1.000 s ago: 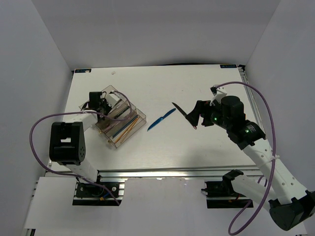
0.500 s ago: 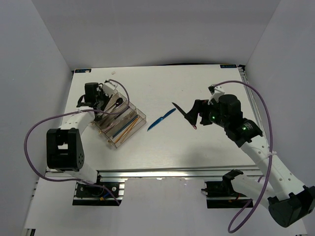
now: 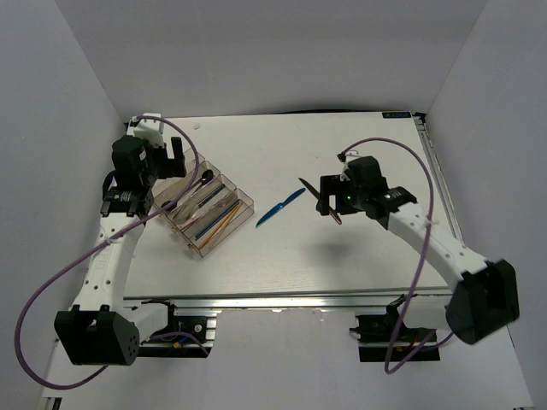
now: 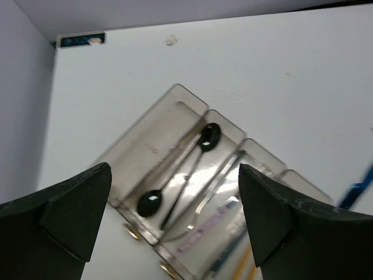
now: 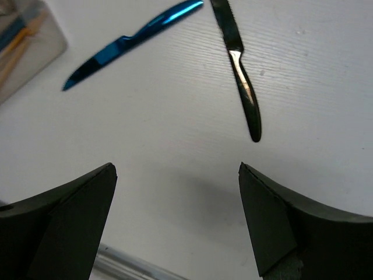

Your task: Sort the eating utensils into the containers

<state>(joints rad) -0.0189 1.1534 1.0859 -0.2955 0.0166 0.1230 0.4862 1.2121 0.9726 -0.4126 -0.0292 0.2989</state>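
Observation:
My right gripper grips the black knife by the end of its handle (image 3: 337, 219) (image 5: 253, 125) next, so the blade stays free for the handover to my left gripper.
The clear tray (image 3: 246, 202) lies slanted at the table's left, holding black spoons (image 3: 203, 181), silver pieces and orange sticks (image 3: 224, 220). In the left wrist view two black spoons (image 4: 201, 143) and a silver fork (image 4: 218, 186) lie in neighbouring compartments of the tray (image 4: 175, 100). My left gripper (image 3: 177, 158) (image 4: 175, 172) hangs open and empty above the tray's far-left end. A blue knife (image 3: 280, 207) (image 5: 134, 41) and a black knife (image 3: 308, 186) (image 5: 242, 76) lie on the table mid-right. My right gripper (image 3: 327, 198) (image 5: 178, 169) hovers open over the black knife's handle end.
The white table ends at an aluminium rail (image 3: 291, 299) along the near edge, also seen at the bottom of the right wrist view. Grey walls close in on the left, right and back. A purple cable (image 3: 192, 149) loops from the left wrist over the tray's far end.
My left gripper has opened, risen and drawn back to the far left of the tray, leaving a black spoon in it. The right gripper has shifted left over the black knife.

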